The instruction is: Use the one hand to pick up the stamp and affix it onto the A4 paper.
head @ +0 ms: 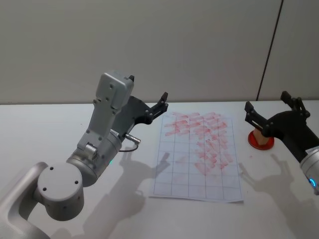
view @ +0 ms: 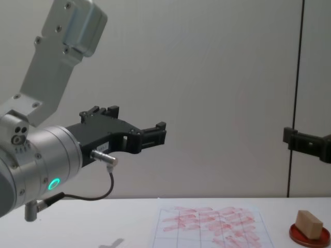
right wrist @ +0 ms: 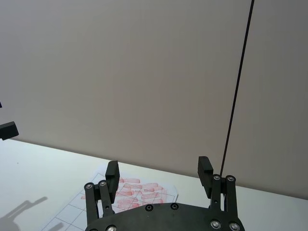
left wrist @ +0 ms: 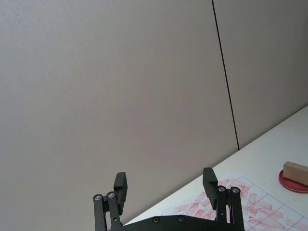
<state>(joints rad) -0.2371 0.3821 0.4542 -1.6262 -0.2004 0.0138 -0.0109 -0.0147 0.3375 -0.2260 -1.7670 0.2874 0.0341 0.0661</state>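
Observation:
I need to grab the stamp with my right gripper next, by its long wooden sides above the ink, because its base sits on the red ink pad.
The stamp, a small tan wooden block, rests on a round red ink pad at the right of the table; it also appears in the chest view and the left wrist view. My right gripper hangs open in the air well above and just in front of it, holding nothing. The A4 paper, gridded and smeared with red marks, lies flat in the middle of the table. My left gripper is open and raised above the paper's far left corner.
The white table runs back to a grey wall with a dark vertical seam. The bulky left arm stands over the table's left side. Bare tabletop lies in front of the paper and around the ink pad.

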